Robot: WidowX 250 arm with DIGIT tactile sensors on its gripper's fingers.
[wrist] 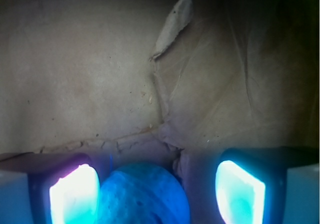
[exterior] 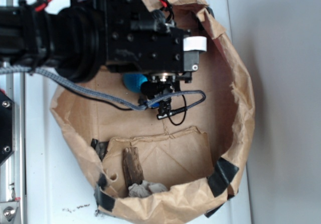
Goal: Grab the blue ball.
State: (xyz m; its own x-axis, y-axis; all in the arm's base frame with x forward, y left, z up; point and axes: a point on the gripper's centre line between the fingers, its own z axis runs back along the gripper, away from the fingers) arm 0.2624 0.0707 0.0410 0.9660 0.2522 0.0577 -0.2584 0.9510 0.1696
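I should next grab the blue ball by its round sides with my gripper, to lift the ball (exterior: 133,80) out of the brown paper bag.
The blue ball (wrist: 142,196) lies on the brown paper floor between my gripper's (wrist: 157,191) two glowing pads. It rests against the left pad (wrist: 75,196), and a clear gap separates it from the right pad (wrist: 240,194). The gripper is open. In the exterior view only part of the blue ball (exterior: 133,80) shows, peeking out from under the black wrist. There the gripper (exterior: 154,91) points down into the bag right beside the ball, its fingertips mostly hidden by the arm.
A wide brown paper bag (exterior: 241,98) with rolled-down walls surrounds the work area. Its near part holds a folded paper flap (exterior: 170,154), a brown wood piece (exterior: 132,165) and a grey crumpled lump (exterior: 145,189). A grey braided cable (exterior: 90,94) hangs across.
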